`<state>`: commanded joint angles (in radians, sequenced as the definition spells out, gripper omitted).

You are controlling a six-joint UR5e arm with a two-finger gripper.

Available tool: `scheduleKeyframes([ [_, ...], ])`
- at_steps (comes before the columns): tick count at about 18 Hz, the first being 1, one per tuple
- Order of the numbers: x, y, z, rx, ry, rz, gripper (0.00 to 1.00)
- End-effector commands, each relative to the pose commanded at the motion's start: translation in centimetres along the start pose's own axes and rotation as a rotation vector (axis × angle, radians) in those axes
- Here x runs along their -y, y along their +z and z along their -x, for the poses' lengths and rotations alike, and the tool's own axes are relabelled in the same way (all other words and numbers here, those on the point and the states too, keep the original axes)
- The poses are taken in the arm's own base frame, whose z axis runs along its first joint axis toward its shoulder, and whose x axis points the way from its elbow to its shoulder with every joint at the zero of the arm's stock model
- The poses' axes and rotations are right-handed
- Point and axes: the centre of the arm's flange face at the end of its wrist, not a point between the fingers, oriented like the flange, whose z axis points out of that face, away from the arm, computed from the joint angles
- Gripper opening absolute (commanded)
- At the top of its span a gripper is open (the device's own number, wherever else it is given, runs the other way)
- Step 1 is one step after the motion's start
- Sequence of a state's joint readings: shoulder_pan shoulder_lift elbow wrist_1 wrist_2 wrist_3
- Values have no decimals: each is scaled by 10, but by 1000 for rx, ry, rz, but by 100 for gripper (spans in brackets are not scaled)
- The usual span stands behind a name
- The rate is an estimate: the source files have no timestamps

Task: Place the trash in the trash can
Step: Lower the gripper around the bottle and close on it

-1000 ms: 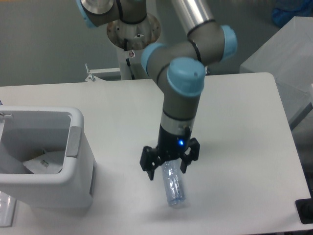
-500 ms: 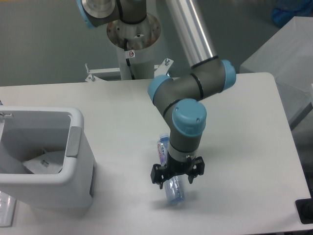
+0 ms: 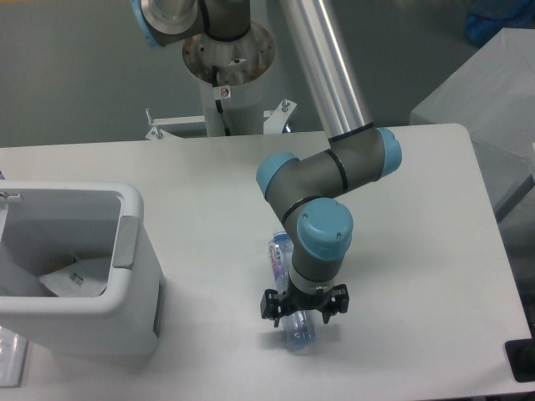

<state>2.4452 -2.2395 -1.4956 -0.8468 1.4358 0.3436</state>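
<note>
The clear plastic bottle (image 3: 282, 250) needs to drop into the white trash can, so my gripper should next grab it near its unlabelled end (image 3: 294, 312).
The clear plastic bottle (image 3: 282, 250) with its blue-red-white label lies on the white table, its near end (image 3: 299, 332) toward the front edge. My gripper (image 3: 303, 315) points straight down over the bottle's near half, lowered to it. Its jaws stand spread on either side of the bottle, so it looks open. The wrist hides the bottle's middle. The white trash can (image 3: 134, 276) stands at the left with a grey panel (image 3: 125, 241) on its side. A pale wrapper-like piece (image 3: 79, 280) lies inside it.
The robot's base column (image 3: 226, 50) stands behind the table's back edge. A grey raised surface (image 3: 485, 100) lies beyond the table's right edge. A small dark object (image 3: 522, 359) sits at the front right corner.
The arm has folded down and the gripper has dropped from above the bottle to the bottle's level, moving slightly toward the front. The bottle has not moved.
</note>
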Motion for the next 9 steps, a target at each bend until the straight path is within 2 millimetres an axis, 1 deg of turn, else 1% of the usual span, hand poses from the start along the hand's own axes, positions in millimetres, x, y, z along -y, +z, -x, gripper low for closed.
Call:
scheduleKeyframes([
  [5, -2, 14, 0, -7, -1, 19, 100],
  [6, -2, 14, 0, -7, -1, 19, 100],
  [7, -2, 14, 0, -7, -1, 19, 97],
  [9, -2, 17, 1, -7, -3, 24, 88],
])
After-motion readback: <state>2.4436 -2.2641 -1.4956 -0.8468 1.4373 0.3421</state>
